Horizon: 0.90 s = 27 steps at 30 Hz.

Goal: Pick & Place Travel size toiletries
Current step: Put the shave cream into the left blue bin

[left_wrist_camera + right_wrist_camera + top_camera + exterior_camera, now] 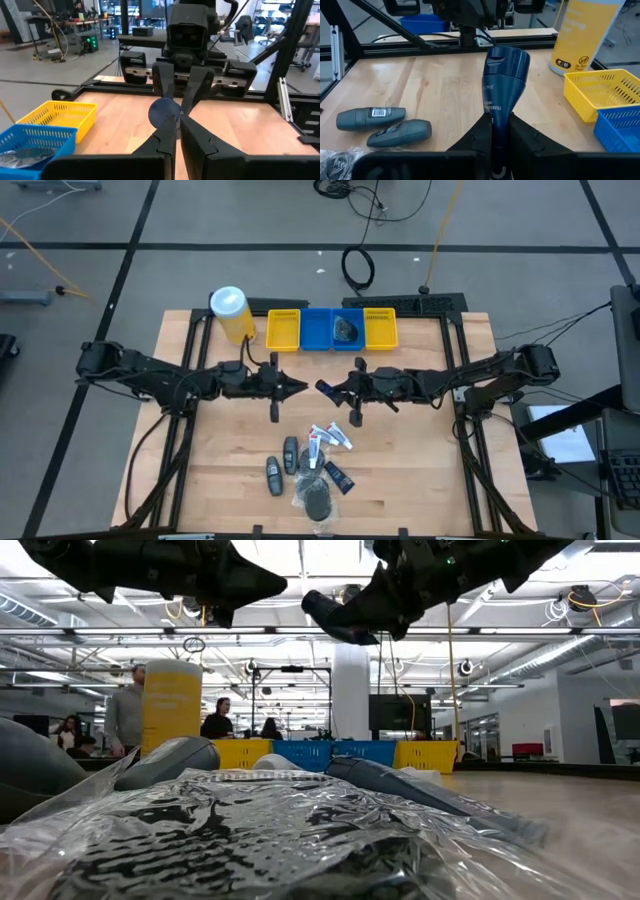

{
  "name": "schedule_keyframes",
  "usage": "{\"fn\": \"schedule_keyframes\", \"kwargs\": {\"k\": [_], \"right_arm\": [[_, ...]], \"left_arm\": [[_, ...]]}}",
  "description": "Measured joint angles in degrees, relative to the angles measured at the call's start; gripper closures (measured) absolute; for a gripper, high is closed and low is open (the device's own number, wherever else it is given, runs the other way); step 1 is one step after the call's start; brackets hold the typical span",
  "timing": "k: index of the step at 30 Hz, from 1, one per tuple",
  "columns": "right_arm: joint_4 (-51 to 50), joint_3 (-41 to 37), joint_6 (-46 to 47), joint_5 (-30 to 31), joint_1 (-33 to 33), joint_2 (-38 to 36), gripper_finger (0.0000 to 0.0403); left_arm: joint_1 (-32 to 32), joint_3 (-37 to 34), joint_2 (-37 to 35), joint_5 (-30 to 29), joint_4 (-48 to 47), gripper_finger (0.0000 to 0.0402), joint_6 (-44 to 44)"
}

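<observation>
The dark blue tube needs to go in the empty blue bin point(316, 329), so my left gripper should next grab the tube by its wide cap end.
Above the table's middle, my right gripper point(332, 388) is shut on a dark blue tube point(502, 80), whose wide cap end point(164, 111) points toward my left gripper point(300, 388). My left gripper point(177, 122) is shut with nothing in it and faces the tube from a short gap away. Other toiletries lie near the front centre: white tubes with red caps point(330, 436), two dark grey bottles point(282, 464), a dark sachet point(338, 477) and a black puff in clear wrap point(315, 498). My right gripper pinches the tube's narrow tail end point(499, 114) between its two fingers. The fingers come nearly level from the table's right side and lie along the tube. The tube sticks straight out ahead of the fingers, cap end foremost, lifted clear of the table.
At the far edge stand a yellow bin point(283, 330), two blue bins, one holding a dark wrapped item point(347, 328), and another yellow bin point(381, 328). A tall yellow canister point(232, 315) stands left of them. Bare wood lies between the arms and the bins.
</observation>
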Motion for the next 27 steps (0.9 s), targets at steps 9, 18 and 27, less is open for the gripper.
{"fn": "schedule_keyframes", "kwargs": {"k": [9, 18, 27], "right_arm": [[0.3, 0.0, -1.0, 0.2, 0.0, 0.0, 0.0377], [3.5, 0.0, -1.3, 0.0, -1.5, 0.0, 0.0375], [7.0, 0.0, -1.3, -3.0, -2.2, 0.0, 0.0375]], "left_arm": [[0.0, 0.0, 0.0, -1.6, -0.4, 0.0247, -2.9], [0.0, 0.0, 0.0, -3.1, 0.6, 0.0181, -4.1], [0.0, 0.0, 0.0, -5.8, 1.3, 0.0178, -4.9]]}}
